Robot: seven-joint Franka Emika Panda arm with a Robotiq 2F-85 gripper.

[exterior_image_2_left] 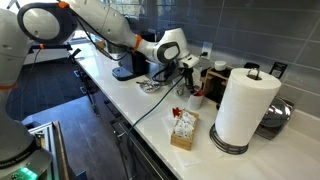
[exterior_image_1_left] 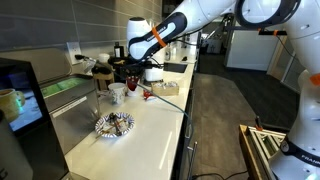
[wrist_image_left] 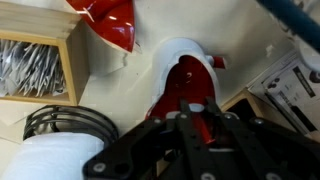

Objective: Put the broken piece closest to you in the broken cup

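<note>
The robot's closed fingers are above the broken cup's opening, inside the cup's pale rim, so the shard would drop in and the gripper should release it now.
The broken cup (wrist_image_left: 187,75) is dark red inside with a pale rim and stands on the white counter, directly below my gripper (wrist_image_left: 196,105). The gripper is shut on a tiny red shard, the broken piece (wrist_image_left: 204,126), and holds it just over the cup's mouth. A larger glossy red fragment (wrist_image_left: 105,20) lies beyond the cup. In both exterior views the gripper (exterior_image_1_left: 134,76) (exterior_image_2_left: 184,74) hangs low over the counter near the back wall, with the white, red-lined cup under it and the larger red fragment near the cup (exterior_image_1_left: 118,92) (exterior_image_2_left: 196,101).
A paper towel roll (exterior_image_2_left: 245,105) and a small box of packets (exterior_image_2_left: 183,130) stand on the counter. A patterned dish (exterior_image_1_left: 113,125) sits nearer the front. A wooden box (wrist_image_left: 35,60) and the black wire base of the paper towel holder lie beside the cup. A cable (exterior_image_2_left: 150,110) trails across the counter.
</note>
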